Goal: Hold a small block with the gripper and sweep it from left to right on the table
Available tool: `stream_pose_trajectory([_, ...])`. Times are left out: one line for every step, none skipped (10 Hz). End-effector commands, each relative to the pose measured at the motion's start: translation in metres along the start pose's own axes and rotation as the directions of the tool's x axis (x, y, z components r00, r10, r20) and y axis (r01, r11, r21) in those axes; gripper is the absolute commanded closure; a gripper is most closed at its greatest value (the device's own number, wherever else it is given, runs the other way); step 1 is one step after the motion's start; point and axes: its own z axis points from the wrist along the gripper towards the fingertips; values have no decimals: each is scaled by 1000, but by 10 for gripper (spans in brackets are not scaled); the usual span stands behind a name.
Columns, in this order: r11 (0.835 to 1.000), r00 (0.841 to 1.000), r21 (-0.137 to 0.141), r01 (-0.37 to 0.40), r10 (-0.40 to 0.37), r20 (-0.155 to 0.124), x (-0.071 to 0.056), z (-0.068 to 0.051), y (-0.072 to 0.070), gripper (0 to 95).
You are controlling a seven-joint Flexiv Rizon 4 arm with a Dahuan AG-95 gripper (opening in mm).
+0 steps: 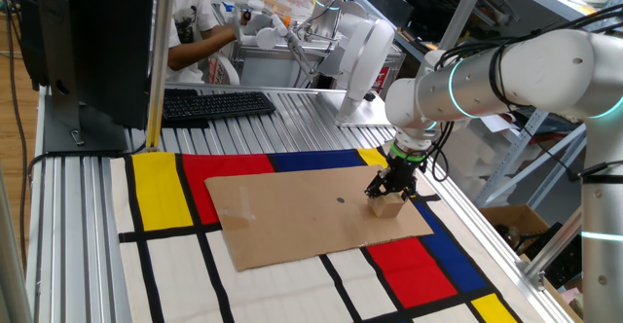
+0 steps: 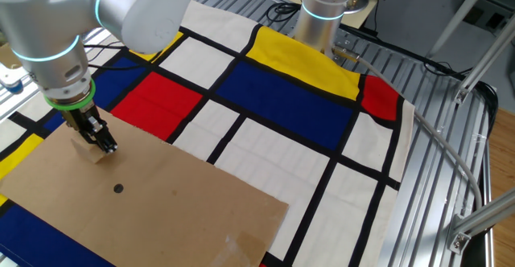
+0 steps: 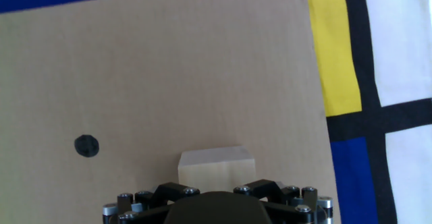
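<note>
The gripper grabs the small block (image 1: pixel 387 207) by its opposite sides next, to sweep it across the cardboard (image 1: pixel 292 221).
The small block (image 1: pixel 387 207), a plain light tan wooden cube, rests on the brown cardboard sheet (image 1: pixel 292 211) near its right end. My gripper (image 1: pixel 393 189) hangs directly over it, black fingers spread and reaching down to the block's top. Whether the fingers touch the block I cannot tell. In one fixed view the gripper (image 2: pixel 102 141) covers part of the block (image 2: pixel 87 149). In the hand view the block (image 3: pixel 216 164) lies just ahead of the gripper body, and the fingertips are out of sight.
The cardboard lies on the mat (image 1: pixel 175 265) of red, yellow, blue and white rectangles on the ribbed aluminium table (image 1: pixel 78 226). A black dot (image 1: pixel 340 201) marks the sheet. A keyboard (image 1: pixel 214 103), a monitor and a second arm's base (image 2: pixel 322 18) stand behind.
</note>
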Motion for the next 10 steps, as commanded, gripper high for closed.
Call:
stream_pose_trajectory([1000,1000,-2,3,-3,-5,-1,1,0,0])
stream_pose_trajectory([1000,1000,-5,6,-6,-7,-2,1,0,0])
stream_pose_trajectory([1000,1000,-8,7,-7,-7,-2,2,0,0])
stream_pose_trajectory([1000,1000,-15,5,-5,-7,-2,3,0,0])
stream_pose_trajectory([1000,1000,-12,6,-6,-6,-2,3,0,0])
stream_pose_trajectory([1000,1000,-15,7,-7,-7,-2,4,0,190])
stream_pose_trajectory([1000,1000,-15,6,-6,-6,-3,5,0,190])
stream_pose_trajectory([1000,1000,-14,7,-7,-4,-3,6,-1,190])
stream_pose_trajectory([1000,1000,-11,10,-10,-3,-3,6,-1,190])
stream_pose_trajectory([1000,1000,-11,11,-11,-4,-3,6,-1,190])
